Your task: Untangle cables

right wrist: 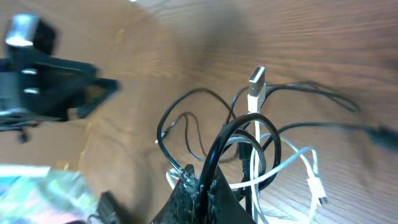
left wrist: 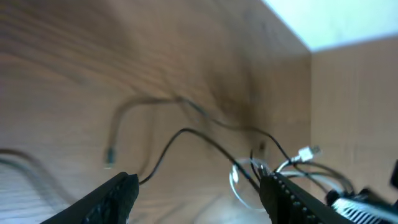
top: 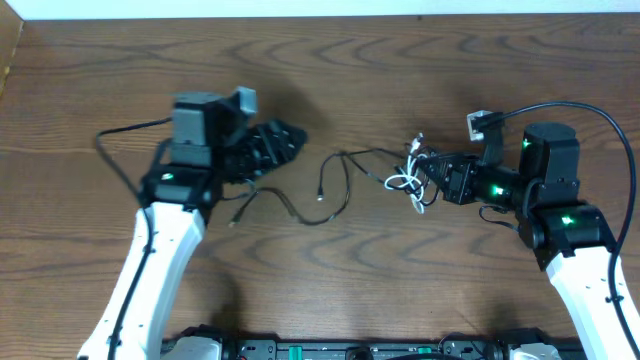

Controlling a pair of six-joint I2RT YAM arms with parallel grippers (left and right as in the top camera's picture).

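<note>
My left gripper needs to grab the white cable by its exposed loop (top: 392,183) (left wrist: 233,180) next, to pull the cables apart while my right gripper holds the black loop.
A thin black cable (top: 335,200) runs across the table's middle, from a loose end near the left arm to a tangle with the white cable (top: 403,181) at the centre right. My right gripper (top: 437,182) is shut on a loop of the black cable (right wrist: 227,140), with the white cable (right wrist: 273,177) and its plug wound around it. My left gripper (top: 290,135) is open and empty, hovering above the table left of the cables. In the left wrist view its fingers (left wrist: 196,193) frame the black cable (left wrist: 180,134) and the white cable (left wrist: 298,158) beyond.
The wooden table (top: 380,80) ends at a pale wall along the far edge. A thicker black wire (top: 125,150) loops beside the left arm and another arcs over the right arm (top: 590,115).
</note>
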